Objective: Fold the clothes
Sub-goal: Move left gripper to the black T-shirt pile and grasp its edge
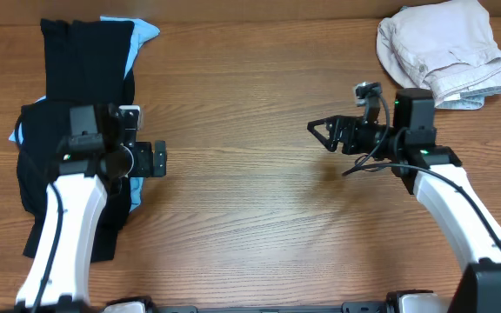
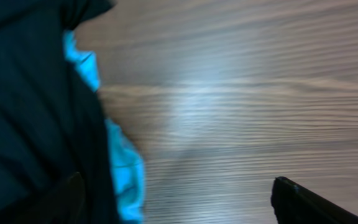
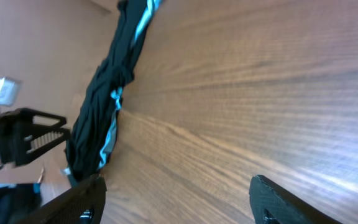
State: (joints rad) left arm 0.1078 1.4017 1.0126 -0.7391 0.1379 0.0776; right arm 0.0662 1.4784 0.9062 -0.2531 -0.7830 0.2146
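My left gripper grabs only the long black garment next, at its edge beside the wood, to lift and spread it for folding.
The clothes lie at the table's left: a long black garment over a light blue one, with more black cloth under my left arm. My left gripper hangs open at the pile's right edge. In the left wrist view, one of that gripper's fingers is over the black cloth and blue cloth lies beside it. My right gripper is open over bare wood at centre right, holding nothing. The right wrist view has its gripper facing the distant black and blue pile.
A folded white stack of cloth lies at the back right corner, behind my right arm. Bare wooden table stretches between the two grippers. My left gripper shows at the left of the right wrist view.
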